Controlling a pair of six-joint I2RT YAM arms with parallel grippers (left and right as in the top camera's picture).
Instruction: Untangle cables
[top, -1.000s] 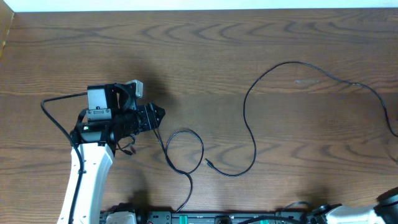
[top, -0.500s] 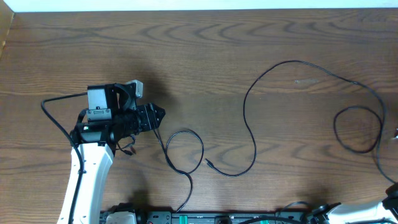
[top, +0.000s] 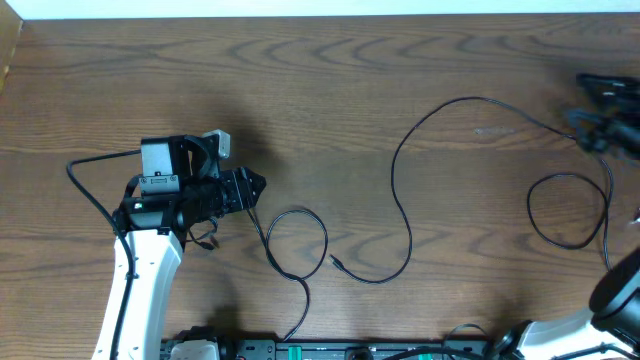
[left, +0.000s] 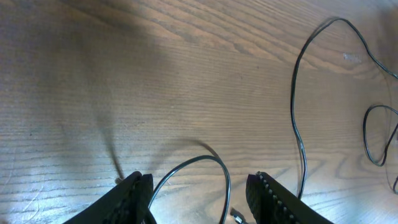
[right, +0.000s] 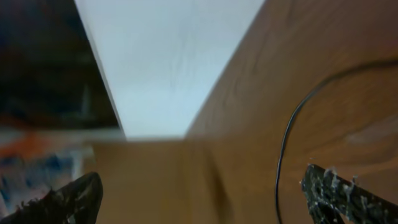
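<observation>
The right gripper grips the longer cable on the open curve near its plug end next, which lets it carry the plug end over to the right.
Two thin black cables lie on the wooden table. One makes a small loop just right of my left gripper, and its tail runs down to the near edge. In the left wrist view that loop rises between the spread fingers of my left gripper, close to the left finger, unpinched. The longer cable starts at a small plug, arcs up and right, and ends in a loop. My right gripper hovers blurred over its far-right stretch, jaws wide open, with the cable beside one finger.
The table's far edge meets a white wall. The right arm's body reaches up from the bottom right corner. A thicker black wire hangs off the left arm.
The right arm swung from the bottom right corner up to the far right, its jaws opening wide. The long cable's right end dropped into a loop. The left arm stayed still.
</observation>
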